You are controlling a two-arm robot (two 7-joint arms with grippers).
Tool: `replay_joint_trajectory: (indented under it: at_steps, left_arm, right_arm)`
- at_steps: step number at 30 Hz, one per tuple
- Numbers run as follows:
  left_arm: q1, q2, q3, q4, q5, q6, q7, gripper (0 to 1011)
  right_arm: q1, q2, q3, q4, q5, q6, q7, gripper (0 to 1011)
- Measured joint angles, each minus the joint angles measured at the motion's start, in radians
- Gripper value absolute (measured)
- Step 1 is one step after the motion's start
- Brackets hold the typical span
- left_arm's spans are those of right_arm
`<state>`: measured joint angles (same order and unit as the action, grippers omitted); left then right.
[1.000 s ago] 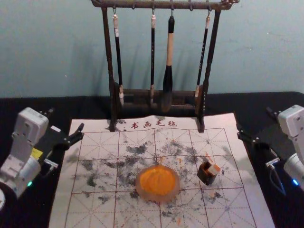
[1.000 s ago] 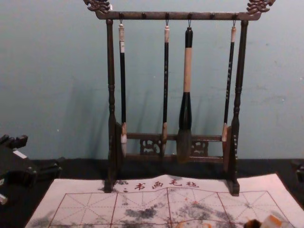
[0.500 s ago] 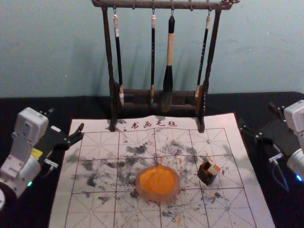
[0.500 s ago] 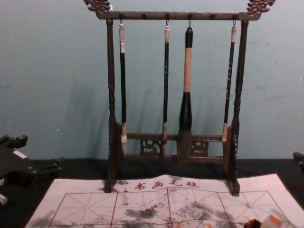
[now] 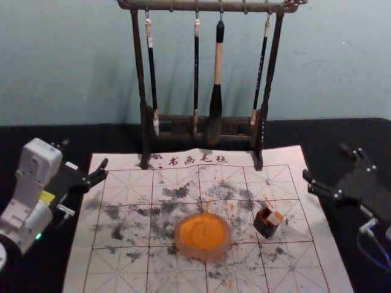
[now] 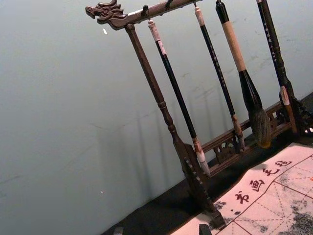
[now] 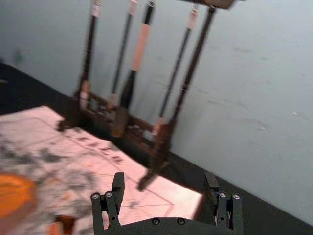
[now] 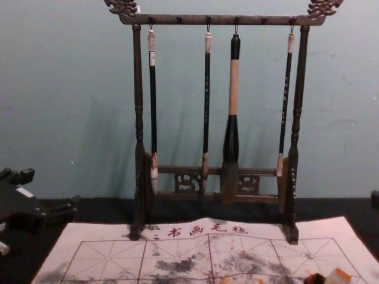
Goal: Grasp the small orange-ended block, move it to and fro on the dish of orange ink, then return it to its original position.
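Observation:
The robot's right gripper will next take the block by its upper end [image 8: 339, 274], so the block's orange inking end stays free to rub on the dish.
The right gripper [image 5: 325, 162] stands open beyond the mat's right edge, apart from the block; in the right wrist view the same gripper [image 7: 164, 181] has nothing between its fingers. The small orange-ended block [image 5: 276, 218] leans tilted in a dark square holder [image 5: 266, 229], right of the round dish [image 5: 203, 235] of orange ink. From the chest, the block's pale side and orange end [image 8: 339, 276] show at the bottom right. Parked at the left edge of the mat is the left gripper [image 5: 85, 153], open and empty; in its wrist view, the gripper [image 6: 161, 230] shows just its fingertips.
A dark wooden rack [image 5: 201, 119] with several hanging brushes stands behind the block and dish, its feet on the far edge of the white gridded mat [image 5: 122, 268]. Ink stains mark the mat. Black cloth [image 5: 330, 131] covers the table around it.
My right arm has shifted, and its white wrist housing has passed out beyond the head view's right edge. The left arm, block, holder and dish have stayed put.

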<state>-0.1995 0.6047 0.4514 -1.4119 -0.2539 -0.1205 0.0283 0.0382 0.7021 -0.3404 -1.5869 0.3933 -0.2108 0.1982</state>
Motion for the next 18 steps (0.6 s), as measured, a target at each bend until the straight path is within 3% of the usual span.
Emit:
replay_joint_trajectory:
  at_steps: [9,18]
  left_arm:
    - [0.000,0.000,0.000,0.000,0.000,0.000,0.000,1001]
    - [0.000,0.000,0.000,0.000,0.000,0.000,0.000,1001]
  right_arm:
    - [-0.079,0.051,0.017,-0.071,0.069,-0.028,0.137,1000]
    - [-0.083,0.042,-0.005,-0.068,0.080,0.026,0.203,1000]
